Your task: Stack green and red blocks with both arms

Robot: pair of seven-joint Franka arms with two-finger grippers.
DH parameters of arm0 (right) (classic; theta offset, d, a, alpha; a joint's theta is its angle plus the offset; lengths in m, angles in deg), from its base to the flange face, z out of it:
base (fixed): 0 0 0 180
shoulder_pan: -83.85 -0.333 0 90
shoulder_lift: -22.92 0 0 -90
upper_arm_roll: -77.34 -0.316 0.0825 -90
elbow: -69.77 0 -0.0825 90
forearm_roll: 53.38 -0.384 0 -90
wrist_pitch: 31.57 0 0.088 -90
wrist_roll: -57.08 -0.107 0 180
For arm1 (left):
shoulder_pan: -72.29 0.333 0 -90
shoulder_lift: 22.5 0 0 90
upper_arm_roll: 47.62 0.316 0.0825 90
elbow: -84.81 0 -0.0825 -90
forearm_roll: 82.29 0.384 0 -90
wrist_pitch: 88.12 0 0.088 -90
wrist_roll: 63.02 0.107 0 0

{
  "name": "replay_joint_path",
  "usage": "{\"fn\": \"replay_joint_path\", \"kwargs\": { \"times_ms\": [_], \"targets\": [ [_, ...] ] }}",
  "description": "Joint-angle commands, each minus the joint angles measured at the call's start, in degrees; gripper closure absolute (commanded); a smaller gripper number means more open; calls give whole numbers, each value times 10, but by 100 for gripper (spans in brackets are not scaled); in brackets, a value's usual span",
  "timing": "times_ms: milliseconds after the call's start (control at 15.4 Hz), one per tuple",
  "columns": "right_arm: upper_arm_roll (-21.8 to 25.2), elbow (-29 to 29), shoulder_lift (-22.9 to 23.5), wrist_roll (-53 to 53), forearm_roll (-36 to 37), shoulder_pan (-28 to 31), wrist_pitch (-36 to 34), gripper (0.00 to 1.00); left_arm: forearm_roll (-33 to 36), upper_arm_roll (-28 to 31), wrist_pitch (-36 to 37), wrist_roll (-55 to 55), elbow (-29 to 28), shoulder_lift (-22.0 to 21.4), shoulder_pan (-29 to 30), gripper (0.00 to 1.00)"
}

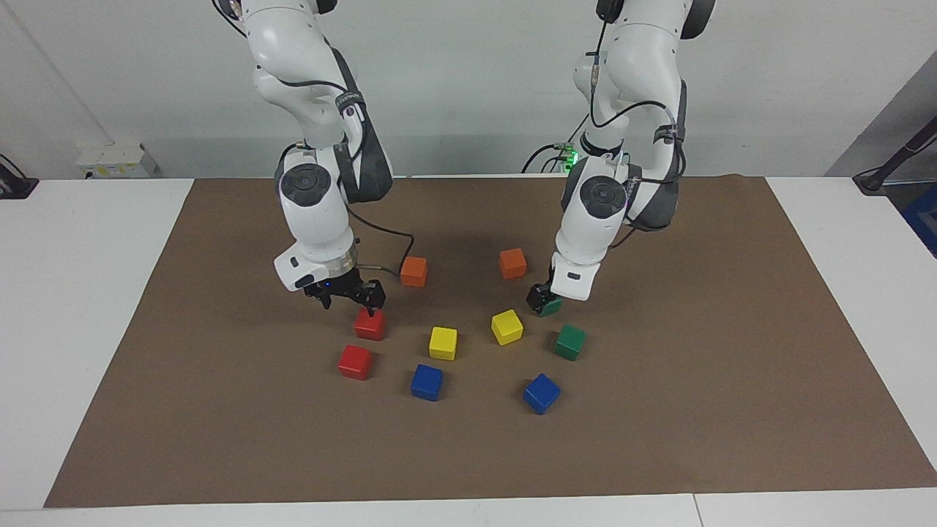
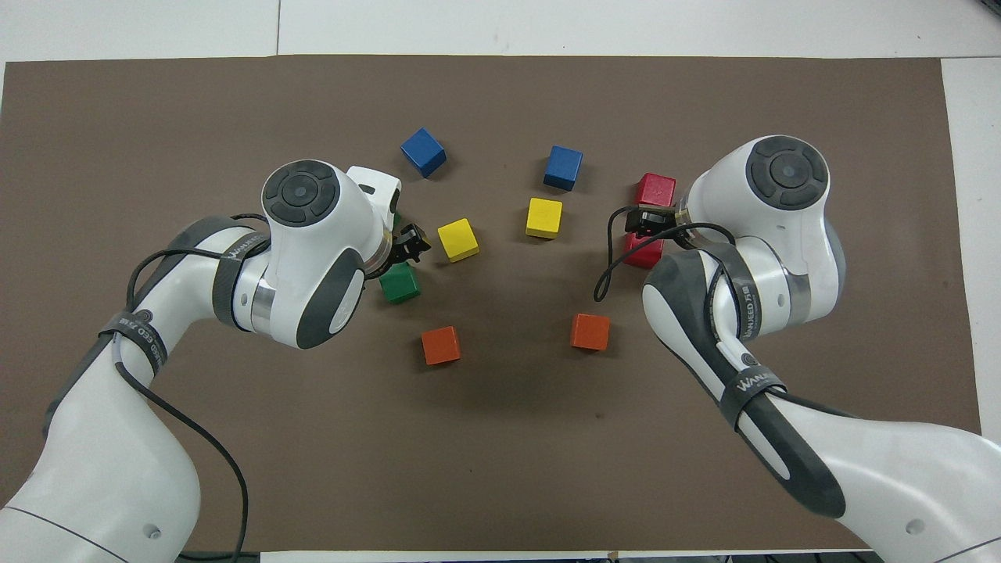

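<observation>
The red stack is to be built. My right gripper will next grab the nearer red block by its opposite sides.
Two red blocks lie toward the right arm's end of the mat: one nearer the robots (image 1: 370, 326) (image 2: 644, 253) and one farther (image 1: 355, 361) (image 2: 655, 189). My right gripper (image 1: 350, 300) (image 2: 646, 222) is open just over the nearer red block, with one fingertip at its top edge. Two green blocks lie toward the left arm's end: one nearer (image 1: 551, 307) (image 2: 400, 283) and one farther (image 1: 569, 342), which the left hand mostly hides in the overhead view. My left gripper (image 1: 543, 298) (image 2: 408, 244) is low at the nearer green block and partly covers it.
Two orange cubes (image 1: 413, 271) (image 1: 512, 263) lie nearest the robots. Two yellow cubes (image 1: 443, 342) (image 1: 506, 326) sit between the red and green blocks. Two blue cubes (image 1: 427, 382) (image 1: 542, 393) lie farthest. All rest on a brown mat (image 1: 659, 439).
</observation>
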Motion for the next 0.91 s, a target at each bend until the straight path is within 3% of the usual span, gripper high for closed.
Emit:
{"fn": "replay_joint_path", "kwargs": {
  "times_ms": [0, 65, 130, 195, 260, 325, 455, 519, 649, 844],
  "targets": [
    [-1, -3, 18, -25, -3, -8, 29, 0, 0, 9, -59, -12, -66, -27, -22, 0],
    [-2, -3, 21, -25, -3, -10, 31, 0, 0, 9, -67, -30, -71, -27, -24, 0],
    [-2, -3, 24, -26, -3, -10, 34, 0, 0, 8, -70, -52, -71, -26, -26, 19],
    [-2, -4, 29, -26, -3, -11, 42, 0, 0, 8, -70, -68, -68, -25, -27, 48],
    [-2, -13, 31, -26, -3, -11, 61, 0, 0, 8, -59, -78, -64, -26, -27, 96],
    [-2, -26, 31, -26, -3, -11, 81, 10, 0, 8, -49, -79, -63, -26, -30, 100],
    [-2, -32, 31, -26, -3, -11, 82, 73, 0, 14, 10, -69, -14, -22, -15, 100],
    [-2, -33, 31, -25, -3, -10, 82, 97, 1, 15, 59, -35, 18, -24, 18, 100],
    [-2, -32, 31, -26, -3, -10, 82, 100, 0, 14, 106, 103, 39, -35, 87, 100],
    [-2, -30, 27, -12, -3, -2, 73, 100, 1, 16, 108, 305, 37, -36, 162, 100]
  ]
}}
